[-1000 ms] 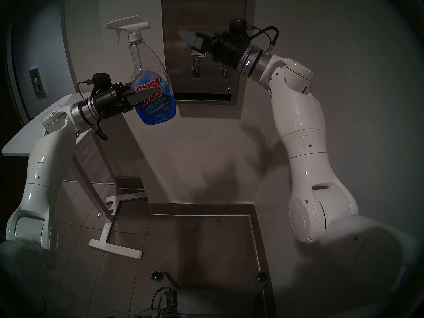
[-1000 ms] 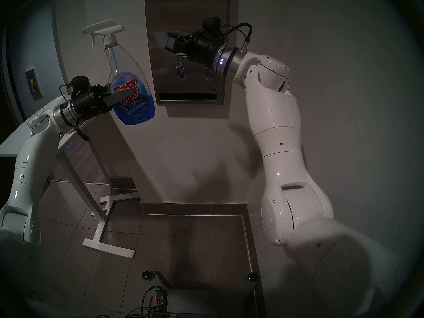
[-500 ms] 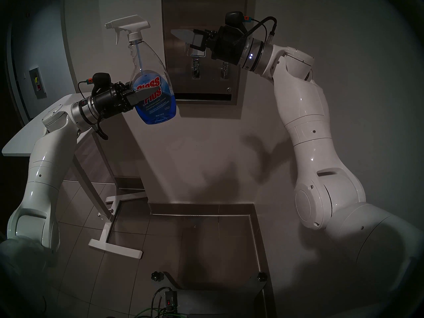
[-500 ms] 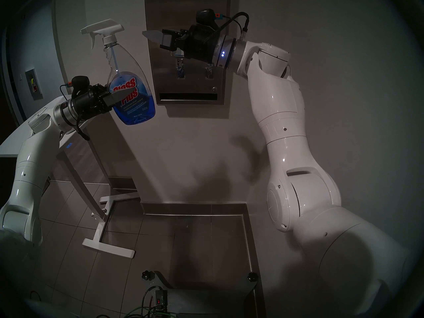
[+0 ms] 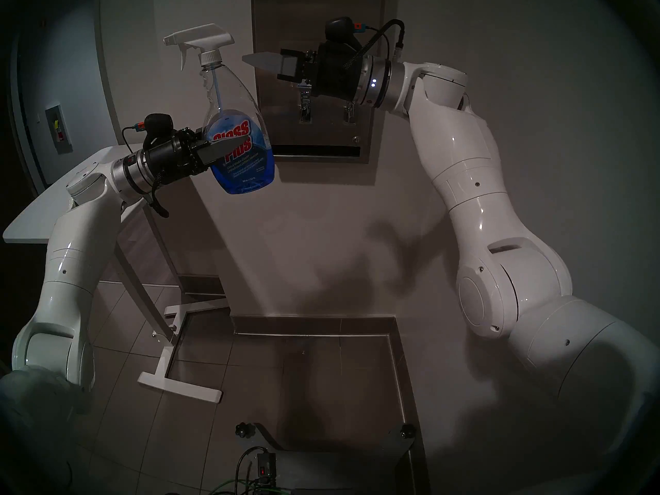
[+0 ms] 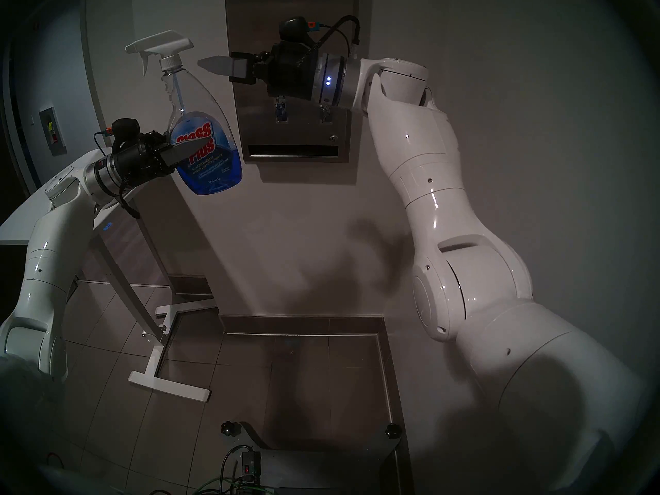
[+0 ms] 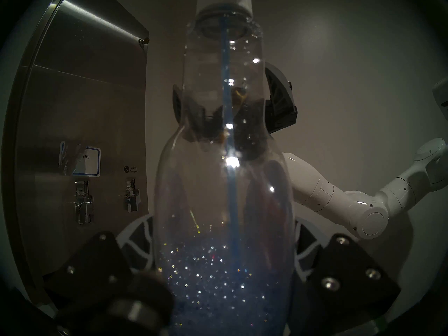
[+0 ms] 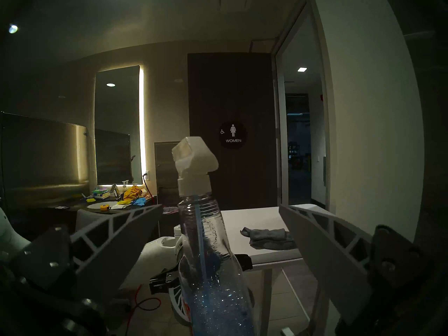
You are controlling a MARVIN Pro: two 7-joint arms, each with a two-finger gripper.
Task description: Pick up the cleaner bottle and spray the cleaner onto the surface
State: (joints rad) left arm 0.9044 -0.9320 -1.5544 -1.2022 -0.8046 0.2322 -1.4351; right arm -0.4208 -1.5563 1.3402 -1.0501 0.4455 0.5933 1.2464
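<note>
My right gripper grabs the bottle by its clear neck (image 5: 221, 82) (image 8: 202, 223) next, since the neck stands free while my left gripper stays shut across the bottle's labelled body.
The cleaner bottle (image 5: 234, 126) hangs upright in the air, blue cleaner (image 5: 246, 180) in its lower part. Its white trigger head (image 5: 200, 40) points left, away from the stainless-steel surface (image 5: 285, 19). My left gripper (image 5: 239, 141) is shut on the bottle's labelled belly, which also shows in the left wrist view (image 7: 225, 158). My right gripper (image 5: 250, 60) is open and level with the bottle's neck, just to its right and not touching. In the right wrist view the neck (image 8: 201, 219) stands beyond my spread right gripper (image 8: 220, 205).
The panel has two small levers (image 5: 305, 108), a keyhole (image 5: 355, 139) and a bottom slot (image 5: 318, 150). A white table (image 5: 35, 212) stands at the left with a grey cloth (image 8: 269, 237) on it. The table's foot (image 5: 178, 387) rests on the tiled floor.
My right arm has swung left and slightly up, carrying its open gripper from in front of the panel to beside the bottle's neck. The left arm and bottle have stayed still.
</note>
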